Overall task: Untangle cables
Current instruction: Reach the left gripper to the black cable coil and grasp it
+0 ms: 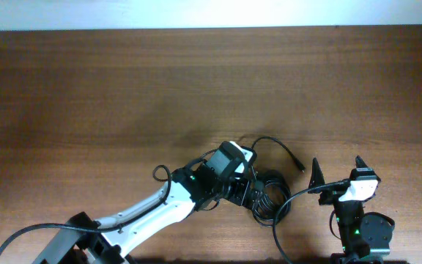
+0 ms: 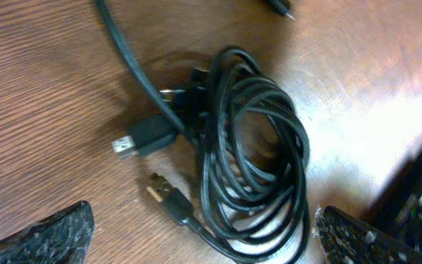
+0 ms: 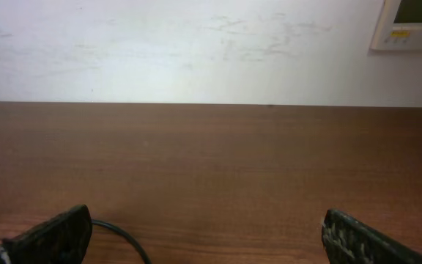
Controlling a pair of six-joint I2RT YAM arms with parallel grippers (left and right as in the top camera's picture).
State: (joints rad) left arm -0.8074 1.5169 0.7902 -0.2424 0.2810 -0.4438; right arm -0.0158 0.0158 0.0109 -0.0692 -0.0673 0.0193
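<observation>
The opposite loops should stay free for the robot's right gripper to untangle, so the left gripper should next grab the coiled cables by their side beside the plug ends.
The cables (image 2: 251, 154) lie as a coiled bundle of thin black cords on the wooden table, with two metal-tipped plug ends (image 2: 143, 139) sticking out to the left in the left wrist view. In the overhead view the bundle (image 1: 268, 195) sits just right of my left gripper, with one loose end (image 1: 293, 158) arcing away to the upper right. My left gripper (image 2: 204, 231) is open, its fingers on either side of the coil's lower part, not closed on it. My right gripper (image 1: 337, 173) is open and empty, to the right of the bundle.
A thicker black cable (image 1: 280, 220) runs from the right arm's base past the bundle; it also shows in the right wrist view (image 2: 127, 55). The table's far edge meets a white wall (image 3: 196, 51). A wall panel (image 3: 409, 22) hangs at the upper right.
</observation>
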